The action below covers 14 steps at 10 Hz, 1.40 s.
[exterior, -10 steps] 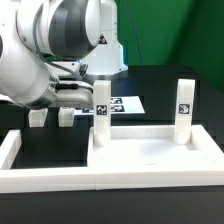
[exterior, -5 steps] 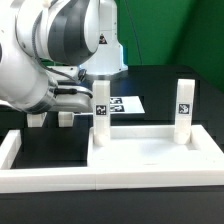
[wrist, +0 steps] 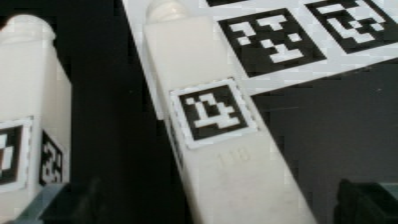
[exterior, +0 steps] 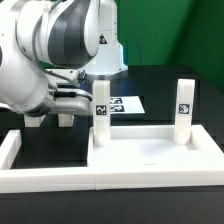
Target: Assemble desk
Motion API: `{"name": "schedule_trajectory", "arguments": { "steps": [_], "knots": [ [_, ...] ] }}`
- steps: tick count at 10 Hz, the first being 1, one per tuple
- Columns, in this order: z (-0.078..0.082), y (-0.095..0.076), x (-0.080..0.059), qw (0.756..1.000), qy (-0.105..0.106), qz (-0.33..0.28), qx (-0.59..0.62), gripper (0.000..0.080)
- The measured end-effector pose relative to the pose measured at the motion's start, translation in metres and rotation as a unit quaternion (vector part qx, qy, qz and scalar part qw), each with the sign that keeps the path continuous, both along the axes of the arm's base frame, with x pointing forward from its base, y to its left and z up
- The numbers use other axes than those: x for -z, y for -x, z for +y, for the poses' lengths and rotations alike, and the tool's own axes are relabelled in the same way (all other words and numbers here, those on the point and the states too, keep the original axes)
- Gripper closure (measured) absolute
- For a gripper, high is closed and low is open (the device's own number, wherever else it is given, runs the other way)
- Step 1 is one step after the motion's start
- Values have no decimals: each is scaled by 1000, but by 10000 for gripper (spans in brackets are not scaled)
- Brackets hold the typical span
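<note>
My gripper should close now. Its fingers are on either side of the white leg (wrist: 253, 185), so it would hold the leg.
The white tray-like tabletop (exterior: 150, 150) lies at the front right, with two white tagged legs standing upright at its far corners. The left leg (exterior: 101, 108) stands near my gripper (exterior: 95, 92); the right leg (exterior: 184, 105) stands free. In the wrist view a loose leg (wrist: 214, 120) runs between my dark fingertips (wrist: 365, 200), with a gap on each side, so the gripper (wrist: 199, 205) is open around it. Two loose legs (exterior: 37, 120) (exterior: 66, 118) lie flat on the black table under the arm. Another leg (wrist: 27, 110) shows beside the centre one in the wrist view.
The marker board (exterior: 127, 104) lies flat behind the left leg and also shows in the wrist view (wrist: 285, 40). Long white border bars (exterior: 45, 178) run along the front and the exterior view's left. The arm's bulk hides the upper left.
The arm has shifted a little down around the loose leg. Both upright legs and the tabletop stay where they were.
</note>
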<state>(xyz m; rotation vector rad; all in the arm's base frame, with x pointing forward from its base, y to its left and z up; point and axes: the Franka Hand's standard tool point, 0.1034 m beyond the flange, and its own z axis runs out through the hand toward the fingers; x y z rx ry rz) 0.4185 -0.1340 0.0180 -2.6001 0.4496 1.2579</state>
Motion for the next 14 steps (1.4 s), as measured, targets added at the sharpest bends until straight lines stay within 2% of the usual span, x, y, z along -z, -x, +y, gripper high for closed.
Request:
{"name": "schedule_trajectory", "arguments": {
  "steps": [2, 5, 7, 13, 14],
  "knots": [
    [5, 3, 2, 1000, -3, 5, -2, 151],
    [4, 5, 2, 1000, -3, 6, -1, 164],
    [4, 5, 2, 1000, -3, 6, -1, 516],
    [4, 5, 2, 1000, -3, 6, -1, 512],
    [4, 6, -3, 1000, -8, 13, -1, 512]
  ]
}}
